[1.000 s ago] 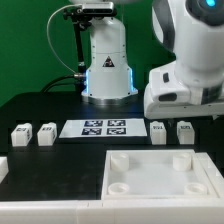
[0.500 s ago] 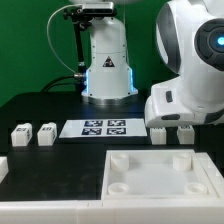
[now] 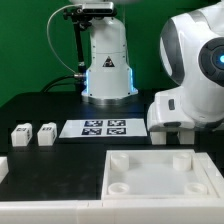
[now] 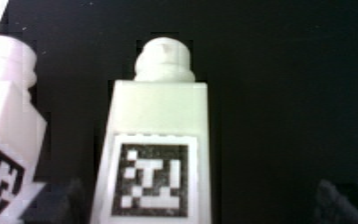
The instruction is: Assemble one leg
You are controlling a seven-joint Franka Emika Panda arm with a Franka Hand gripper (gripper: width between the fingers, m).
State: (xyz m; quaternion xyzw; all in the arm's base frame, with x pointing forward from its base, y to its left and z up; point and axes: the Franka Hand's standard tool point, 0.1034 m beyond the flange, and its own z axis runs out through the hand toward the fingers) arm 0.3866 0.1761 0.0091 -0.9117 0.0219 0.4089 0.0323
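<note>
The gripper is ready to close on the tagged leg: its fingertips are on either side of the leg, level with its black-and-white tag (image 4: 153, 178).
In the wrist view a white leg (image 4: 158, 130) stands between my fingers, with its black-and-white tag facing the camera and a rounded peg on its far end. A second leg (image 4: 5, 120) stands beside it. My gripper (image 4: 197, 205) is open; its dark fingertips (image 4: 48, 200) sit wide on either side of the tagged leg and do not touch it. In the exterior view my gripper (image 3: 172, 134) is low over the two legs on that view's right and mostly hides them. Two more legs (image 3: 20, 133) (image 3: 45, 133) stand on that view's left.
The large white tray-like piece (image 3: 160, 172) with round corner sockets lies in front of the gripper. The marker board (image 3: 105, 127) lies between the two pairs of legs. The arm's base (image 3: 107, 65) stands at the back. A white block (image 3: 3, 168) sits at the exterior view's left edge.
The arm has come down over the two legs on the exterior view's right, which showed plainly a second ago and are now mostly covered by the hand.
</note>
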